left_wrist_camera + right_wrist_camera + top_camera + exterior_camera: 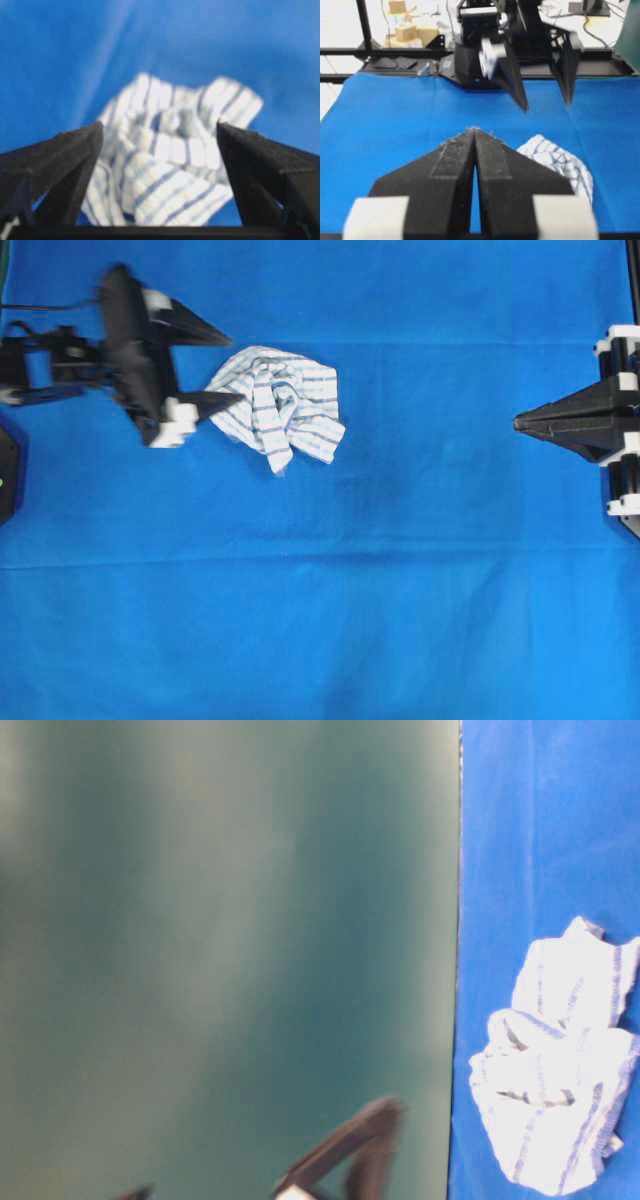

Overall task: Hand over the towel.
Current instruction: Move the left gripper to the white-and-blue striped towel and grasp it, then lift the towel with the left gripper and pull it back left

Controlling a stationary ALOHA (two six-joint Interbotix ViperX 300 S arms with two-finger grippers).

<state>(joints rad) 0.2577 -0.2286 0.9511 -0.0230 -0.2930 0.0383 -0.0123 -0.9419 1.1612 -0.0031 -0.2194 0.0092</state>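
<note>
Next, my left gripper pinches the towel by the raised folds at its middle, since the towel's outer edges lie flat on the blue cloth.
The towel, a crumpled white cloth with thin blue-grey stripes, lies on the blue cloth left of centre. It also shows as the towel, the towel and the towel. My left gripper stands open just left of the towel, above it, its lower fingertip over the towel's left edge. In the left wrist view the left gripper frames the towel without touching it. My right gripper is shut at the far right, empty, and the right gripper points toward the towel.
A large plain blue cloth covers the whole work surface. A dark green wall fills the left of the table-level view. Behind the cloth's far edge, the left arm's base and a black frame bar stand.
</note>
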